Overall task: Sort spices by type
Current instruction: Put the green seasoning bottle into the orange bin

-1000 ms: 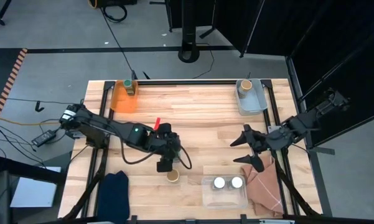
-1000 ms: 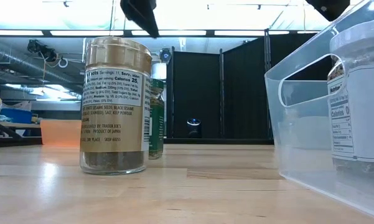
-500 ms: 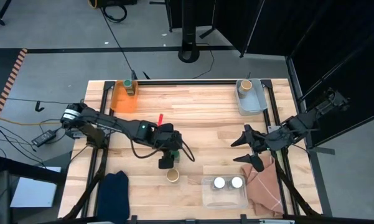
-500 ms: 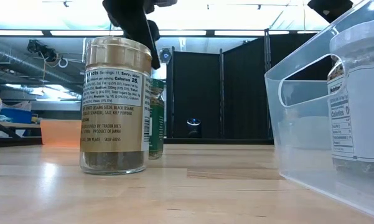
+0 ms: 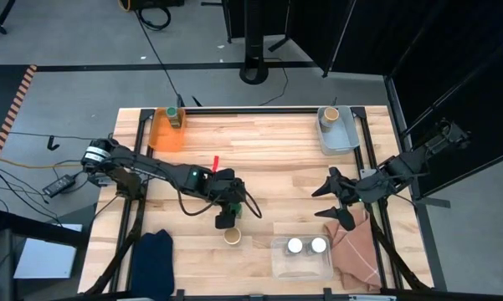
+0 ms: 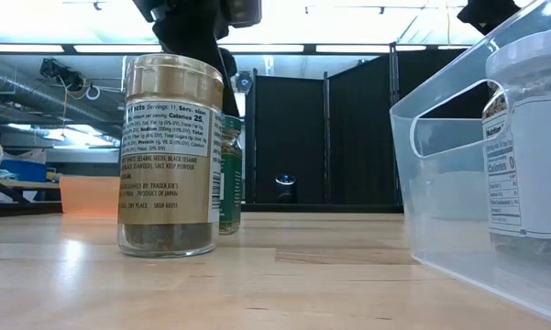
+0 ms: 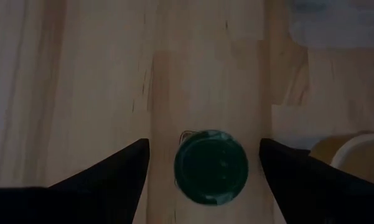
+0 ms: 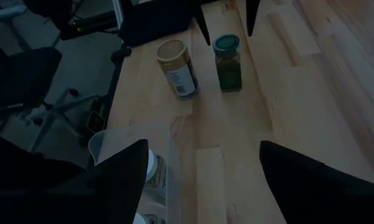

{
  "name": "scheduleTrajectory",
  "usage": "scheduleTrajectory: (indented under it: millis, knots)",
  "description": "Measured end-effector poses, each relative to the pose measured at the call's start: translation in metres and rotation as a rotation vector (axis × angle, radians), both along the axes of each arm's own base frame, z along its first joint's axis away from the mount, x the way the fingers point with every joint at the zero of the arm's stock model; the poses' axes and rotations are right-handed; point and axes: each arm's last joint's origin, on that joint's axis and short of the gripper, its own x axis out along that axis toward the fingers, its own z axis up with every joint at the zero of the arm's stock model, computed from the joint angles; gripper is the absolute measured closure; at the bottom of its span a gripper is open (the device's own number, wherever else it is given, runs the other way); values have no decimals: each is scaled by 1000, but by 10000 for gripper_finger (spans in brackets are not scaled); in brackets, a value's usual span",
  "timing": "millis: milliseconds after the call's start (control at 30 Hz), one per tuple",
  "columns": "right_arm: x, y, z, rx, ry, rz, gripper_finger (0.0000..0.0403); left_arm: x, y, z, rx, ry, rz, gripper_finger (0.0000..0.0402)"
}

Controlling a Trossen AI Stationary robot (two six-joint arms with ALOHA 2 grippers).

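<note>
I will next take the green-lidded spice jar by its lid [image 7: 211, 166] with my left gripper, so that I can sort it with the other green-topped spice.
A green-lidded spice jar [image 7: 211, 165] stands upright on the wooden table, just beyond a tan-lidded jar [image 6: 170, 156]; both also show in the right wrist view, the green one [image 8: 227, 62] and the tan one [image 8: 177, 68]. My left gripper [image 7: 204, 144] is open above the green jar, one finger on either side of its lid, touching nothing. In the high view the left gripper [image 5: 226, 216] partly hides that jar. My right gripper [image 5: 320, 202] is open and empty at the table's right. Two white-lidded jars [image 5: 305, 245] stand in a clear bin [image 5: 278, 261].
An orange bin [image 5: 162, 138] at the far left holds a second green-lidded jar [image 5: 175, 111]. A grey bin [image 5: 341, 135] at the far right holds a second tan-lidded jar [image 5: 328, 114]. A dark cloth [image 5: 153, 255] and a tan cloth [image 5: 356, 251] lie at the near edge.
My left gripper has come down a little over the green-lidded jar and has stayed open. The jars have not moved.
</note>
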Motion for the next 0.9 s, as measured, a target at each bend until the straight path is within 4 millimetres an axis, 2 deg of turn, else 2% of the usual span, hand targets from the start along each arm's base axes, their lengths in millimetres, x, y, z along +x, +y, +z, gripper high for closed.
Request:
scheduleTrajectory:
  millis: [733,900]
  knots:
    - [-2,-1,-3,-7,38,-10,98,0,-2,0,-26,0,5,92]
    - [-2,-1,-3,-7,39,-10,98,-6,-3,-14,-28,32,14,92]
